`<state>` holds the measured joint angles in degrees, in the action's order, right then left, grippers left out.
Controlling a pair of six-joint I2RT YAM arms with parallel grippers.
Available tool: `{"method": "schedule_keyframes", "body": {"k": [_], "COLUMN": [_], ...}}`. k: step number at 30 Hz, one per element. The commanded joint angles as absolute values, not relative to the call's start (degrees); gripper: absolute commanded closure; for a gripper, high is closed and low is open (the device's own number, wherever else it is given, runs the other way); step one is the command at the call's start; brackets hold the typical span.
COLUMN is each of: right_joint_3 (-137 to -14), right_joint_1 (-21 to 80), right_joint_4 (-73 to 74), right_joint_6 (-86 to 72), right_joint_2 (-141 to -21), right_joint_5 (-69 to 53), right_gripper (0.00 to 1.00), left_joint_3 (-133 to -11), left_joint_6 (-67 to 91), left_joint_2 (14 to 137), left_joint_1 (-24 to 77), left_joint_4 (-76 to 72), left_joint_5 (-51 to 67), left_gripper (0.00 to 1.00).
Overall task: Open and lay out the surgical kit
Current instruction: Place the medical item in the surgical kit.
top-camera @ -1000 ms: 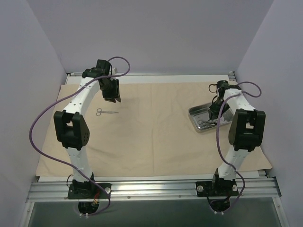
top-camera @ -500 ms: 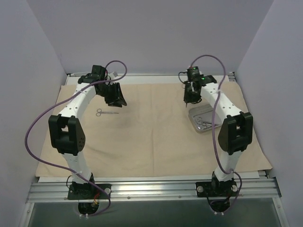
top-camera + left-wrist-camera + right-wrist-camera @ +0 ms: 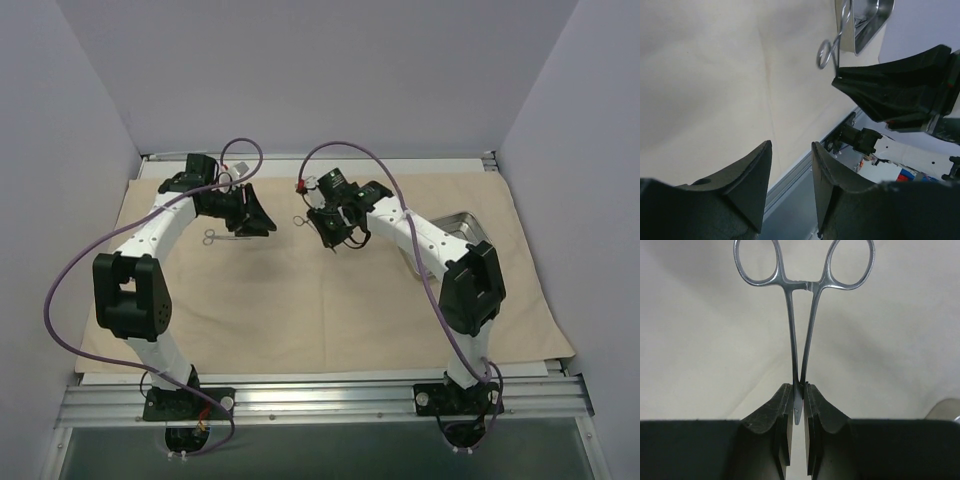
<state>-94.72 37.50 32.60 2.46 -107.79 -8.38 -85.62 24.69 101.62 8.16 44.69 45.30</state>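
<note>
My left gripper should next grab the instrument's handles near its rings, away from my right gripper. Then it can lay out the silver ring-handled instrument [image 3: 800, 315] beside the scissors.
The beige cloth wrap [image 3: 330, 300] lies spread flat over the table. My right gripper [image 3: 335, 228] hovers over its far middle, shut on the tip of a silver ring-handled instrument [image 3: 800, 315] whose rings point away from the fingers; it also shows in the left wrist view [image 3: 826, 50]. The steel tray [image 3: 462, 222] sits at the far right, partly hidden by the right arm. Another pair of scissors [image 3: 222, 237] lies on the cloth at the far left. My left gripper [image 3: 252, 215] is open and empty just right of those scissors, facing the right gripper [image 3: 900, 90].
Purple cables loop above both arms. The metal rail [image 3: 320, 395] runs along the near edge. Grey walls close in the left, right and back. The tray's corner [image 3: 946, 407] shows at the right wrist view's lower right.
My right gripper has lifted an instrument out of the tray and carried it left to the cloth's far middle. My left gripper has swung slightly right, away from the scissors on the cloth.
</note>
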Motion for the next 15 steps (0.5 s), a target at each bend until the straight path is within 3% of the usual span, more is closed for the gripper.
{"method": "schedule_keyframes", "body": {"k": [1, 15], "right_joint_3": [-95.5, -95.3], "right_joint_1": [41.7, 44.1], "right_joint_4": [33.0, 33.6], "right_joint_6": [6.5, 6.4], "right_joint_2": [-107.7, -106.6], "right_joint_5": [-10.6, -13.4], "right_gripper": [1.0, 1.0], "left_joint_3": [-82.7, -79.4], "left_joint_6": [28.2, 31.1], "left_joint_2": [99.4, 101.5], "left_joint_1": [8.4, 10.1], "left_joint_4": [38.4, 32.3], "left_joint_5": [50.4, 52.6], "left_gripper": [0.53, 0.54]}}
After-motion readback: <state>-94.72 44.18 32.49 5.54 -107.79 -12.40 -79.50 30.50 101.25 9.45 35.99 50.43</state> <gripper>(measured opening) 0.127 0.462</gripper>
